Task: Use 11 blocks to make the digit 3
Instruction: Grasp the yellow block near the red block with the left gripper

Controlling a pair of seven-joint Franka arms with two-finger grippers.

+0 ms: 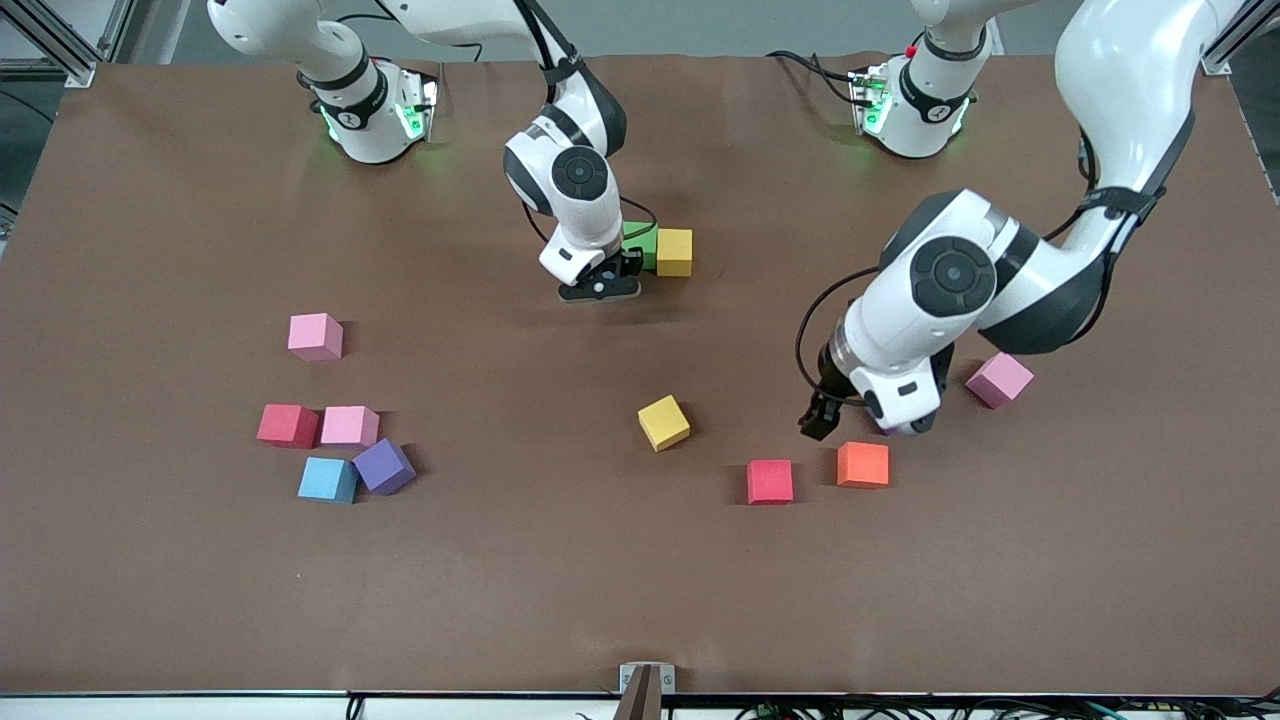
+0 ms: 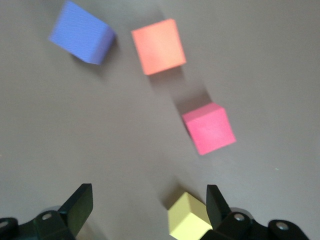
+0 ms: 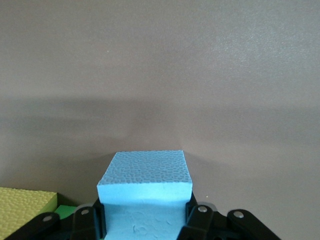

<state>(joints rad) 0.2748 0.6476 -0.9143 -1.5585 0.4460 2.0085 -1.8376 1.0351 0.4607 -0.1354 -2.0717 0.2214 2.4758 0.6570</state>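
Observation:
The light blue block (image 3: 145, 175) sits low on the tabletop next to the green block and would stand, so the robot's right gripper should open.
My right gripper (image 1: 600, 288) is low over the table's middle, shut on a light blue block (image 3: 145, 175) that the front view hides. Close beside it, a green block (image 1: 640, 245) touches a yellow block (image 1: 674, 252) in a short row; no digit 3 shape shows. My left gripper (image 1: 820, 415) hangs open over the table, with a loose yellow block (image 2: 187, 220) near one fingertip (image 2: 216, 200). Past it lie a red block (image 1: 769, 481), an orange block (image 1: 863, 464) and a blue-violet block (image 2: 82, 32).
A pink-purple block (image 1: 998, 379) lies by the left arm's elbow. Toward the right arm's end sit a pink block (image 1: 315, 336) and a cluster of red (image 1: 287, 425), pink (image 1: 349, 426), blue (image 1: 327, 480) and purple (image 1: 384, 466) blocks.

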